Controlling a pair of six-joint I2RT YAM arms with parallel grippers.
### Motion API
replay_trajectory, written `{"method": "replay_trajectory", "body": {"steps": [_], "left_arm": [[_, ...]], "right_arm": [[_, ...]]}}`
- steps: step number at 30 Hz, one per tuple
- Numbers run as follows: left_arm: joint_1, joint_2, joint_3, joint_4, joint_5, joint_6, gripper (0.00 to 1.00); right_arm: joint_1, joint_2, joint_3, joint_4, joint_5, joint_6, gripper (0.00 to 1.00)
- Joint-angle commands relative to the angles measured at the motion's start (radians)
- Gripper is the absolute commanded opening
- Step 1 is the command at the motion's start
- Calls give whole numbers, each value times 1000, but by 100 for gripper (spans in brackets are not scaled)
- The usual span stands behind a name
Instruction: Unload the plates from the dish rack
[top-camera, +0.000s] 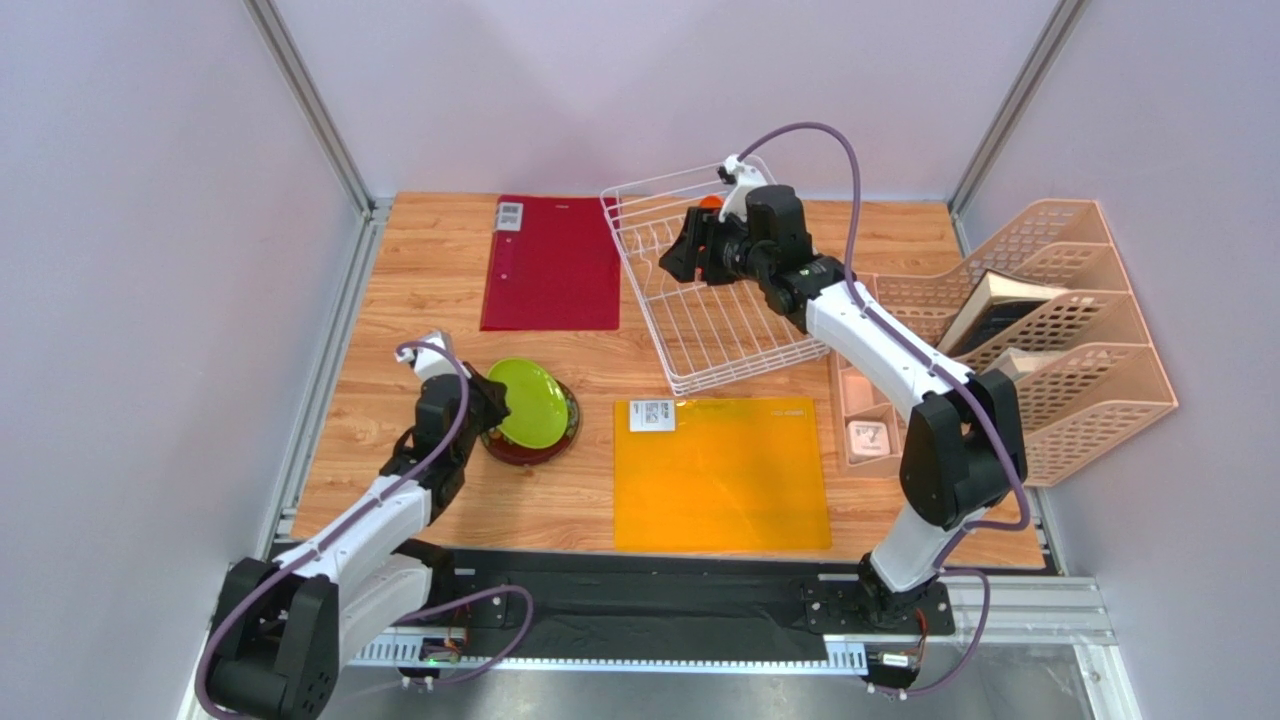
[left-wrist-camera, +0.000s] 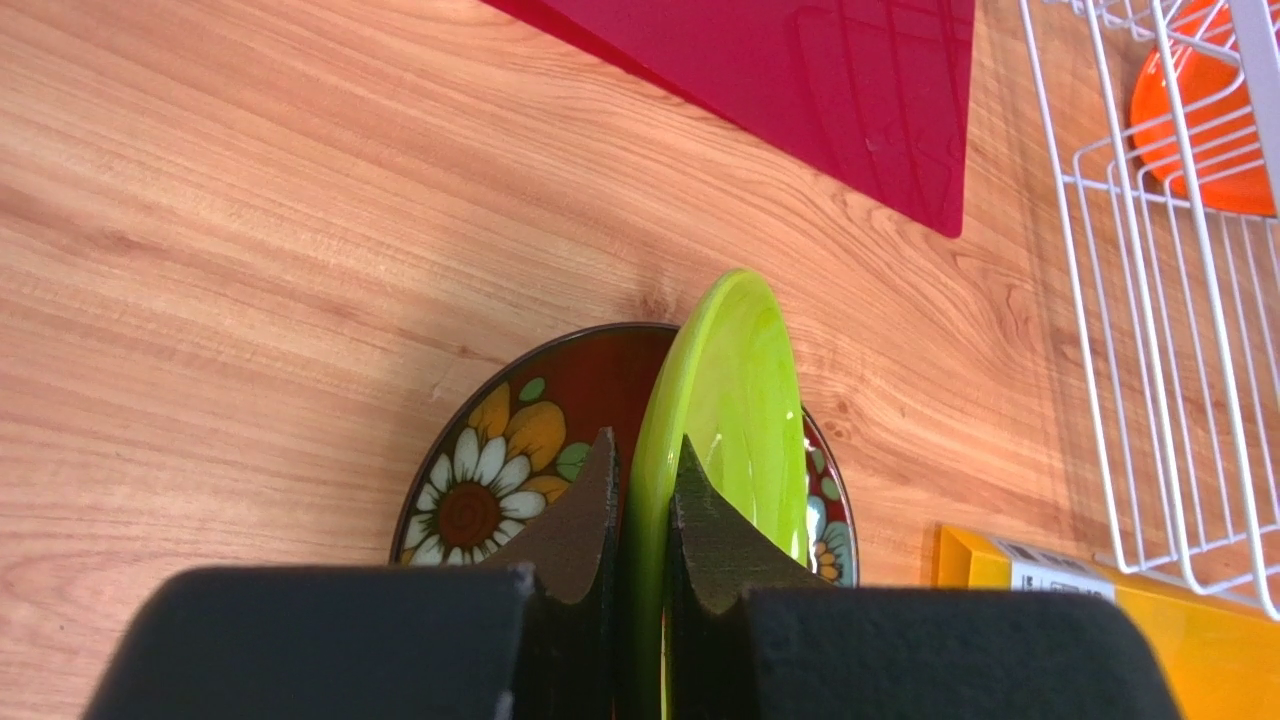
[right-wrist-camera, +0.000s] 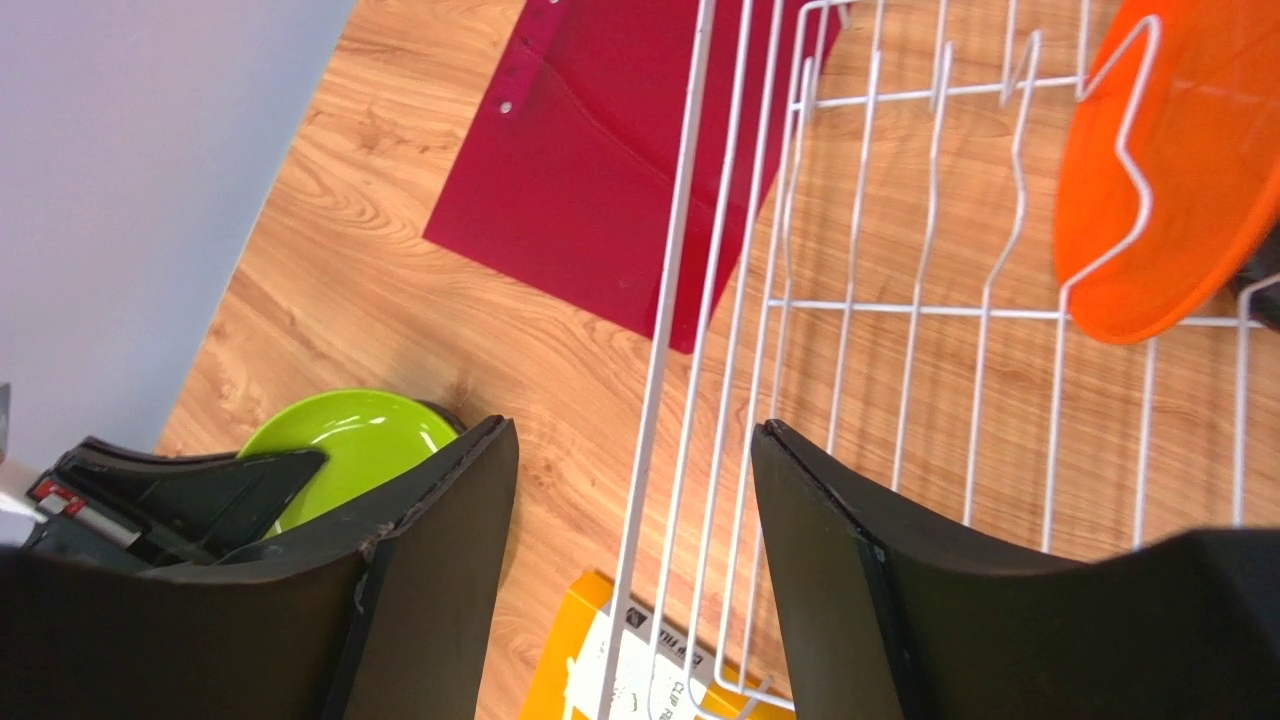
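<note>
My left gripper's fingers are above the green plate's lower edge, which sits inside the dark red plate's rim, so my left gripper needs to release the green plate.
My left gripper (top-camera: 484, 405) is shut on the rim of the lime green plate (top-camera: 529, 401), holding it tilted over the dark red patterned plate (top-camera: 529, 446) that lies flat on the table. In the left wrist view the green plate (left-wrist-camera: 729, 405) stands edge-on between my fingers (left-wrist-camera: 586, 510) above the flowered red plate (left-wrist-camera: 496, 465). My right gripper (top-camera: 676, 252) is open and empty, over the left part of the white wire dish rack (top-camera: 706, 323). The orange plate (right-wrist-camera: 1172, 165) stands in the rack's far end. The dark teal-grey plate is out of view.
A dark red plastic file (top-camera: 552, 263) lies at the back left. An orange clip file (top-camera: 721, 473) lies at the front centre, its back edge just in front of the rack. Peach perforated file holders (top-camera: 1052, 330) stand at the right with books in them.
</note>
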Motion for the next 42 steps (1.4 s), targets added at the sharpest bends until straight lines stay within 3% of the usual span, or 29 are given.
{"method": "replay_trajectory", "body": {"steps": [1,5,8,13,17,22,28,37,42], "left_arm": [[2,36,13,-14,-18,-20,0],[2,47,22,-36,-18,-16,17],[2,47,27,-56,-25,-11,22],[2,36,27,-91,-45,-2,29],[2,27,23,-114,-68,7,48],[2,19,33,-150,-94,21,58],[2,-12,39,-174,-124,35,71],[2,-53,45,-171,-122,53,72],[2,-93,46,-150,-78,63,72]], "right_arm": [[-14,32,83,-15,82,-50,64],[-23,91,154,-57,196,-88,64],[-31,156,221,-87,310,-122,64],[-37,257,309,-130,352,-152,63],[-40,300,350,-138,354,-155,63],[-48,352,401,-130,339,-175,64],[-49,386,459,-149,432,-217,64],[-55,414,477,-155,585,-272,64],[-83,455,499,-164,569,-271,63]]}}
